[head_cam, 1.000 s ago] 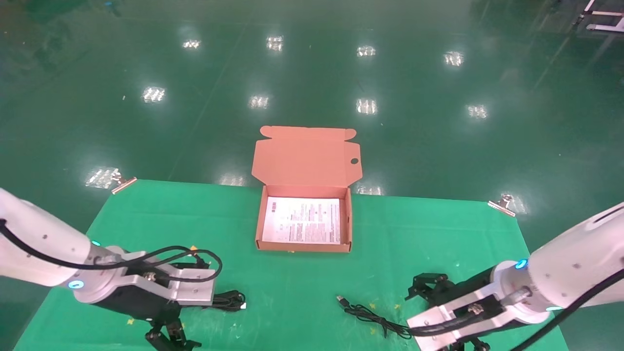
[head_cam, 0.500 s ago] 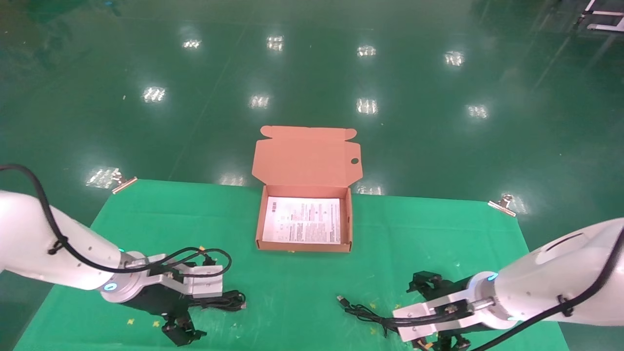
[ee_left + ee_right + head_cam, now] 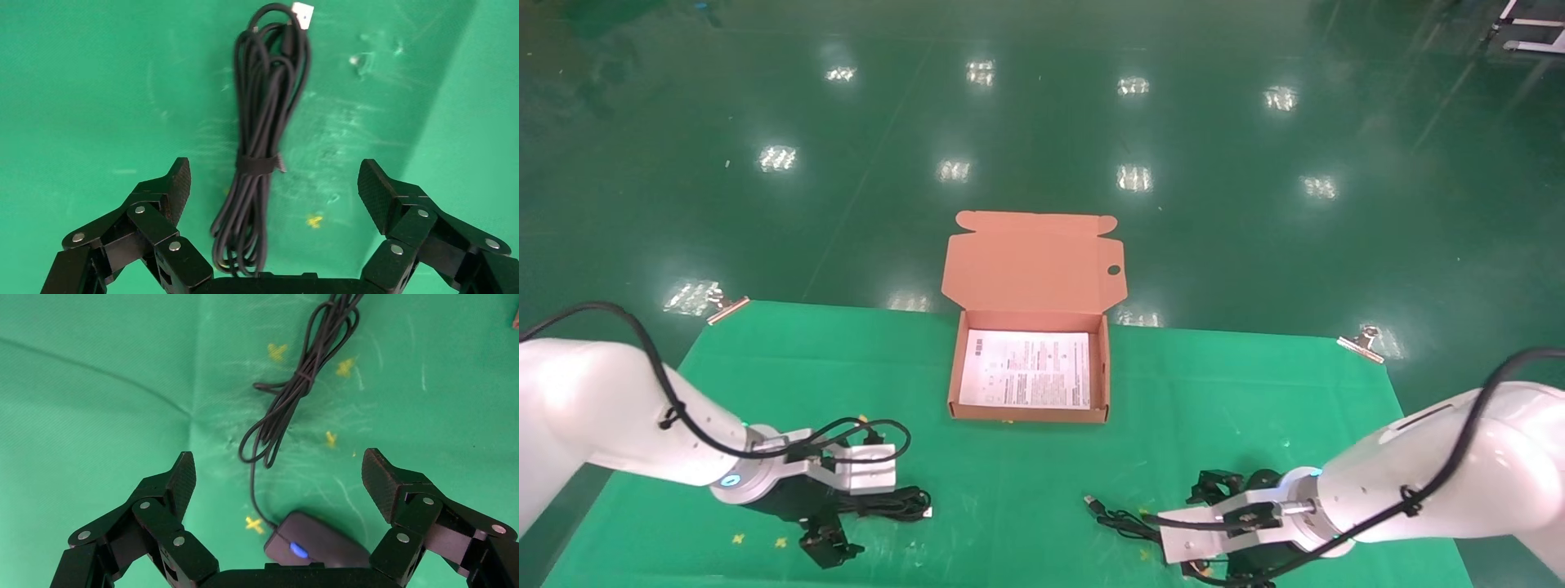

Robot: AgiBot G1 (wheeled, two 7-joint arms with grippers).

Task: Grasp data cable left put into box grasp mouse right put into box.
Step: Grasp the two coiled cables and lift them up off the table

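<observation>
The data cable has long, slack loops that fan out at both ends, so my left gripper should next grip it at the strap that cinches its middle [image 3: 256, 165].
The data cable [image 3: 266, 122], a black bundle held by a strap, lies flat on the green cloth with its silvery plug [image 3: 302, 11] at the far end. My left gripper [image 3: 274, 184] hangs open over the bundle's near end, one finger on each side, touching nothing. In the head view the cable [image 3: 901, 505] shows beside the left wrist. The black mouse [image 3: 318, 542] with a blue mark lies between the open fingers of my right gripper [image 3: 278, 471], and its cord [image 3: 294, 392] trails away. The open brown box [image 3: 1027, 415] with a white sheet stands at the table's middle.
The mouse cord's plug [image 3: 1091, 500] lies left of the right arm. The box's lid [image 3: 1032, 261] stands open at the back. Metal clips [image 3: 726, 306] [image 3: 1361, 343] hold the cloth's far corners. Small yellow crosses [image 3: 276, 352] mark the cloth.
Both arms have dropped lower and moved inward: the left gripper to the right over the cable bundle, the right gripper to the left over the mouse. Nothing has been taken hold of.
</observation>
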